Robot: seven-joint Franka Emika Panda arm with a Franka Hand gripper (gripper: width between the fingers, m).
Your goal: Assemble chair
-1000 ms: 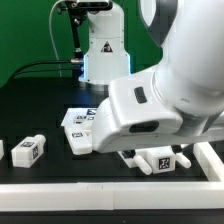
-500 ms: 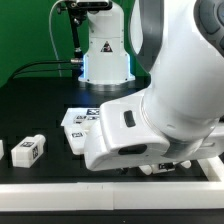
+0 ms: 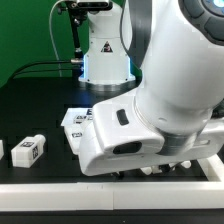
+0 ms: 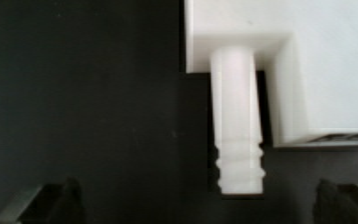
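My gripper needs to go about 4 cm along the ribbed peg toward the white block and about 1 cm lower before it closes on the peg, because my fingertips are above the peg in the wrist view and would miss it now.
In the wrist view a white chair piece [image 4: 286,70] shows a blocky body with a long ribbed peg [image 4: 236,120] sticking out of it. It lies on the black table. My gripper [image 4: 197,204] is open, with its dark fingertips [image 4: 51,200] wide apart on either side of the peg's end and not touching it. In the exterior view the big arm hides this piece and most of the gripper [image 3: 150,172]. Two small tagged white blocks [image 3: 28,150] sit at the exterior view's left.
The marker board [image 3: 78,118] lies behind the arm's hand, with a white tagged piece [image 3: 74,140] beside it. The robot base [image 3: 105,50] stands at the back against a green wall. A white table edge [image 3: 60,190] runs along the front.
The arm has swung lower and toward the exterior view's left. It now covers the tagged white piece that showed at the front right.
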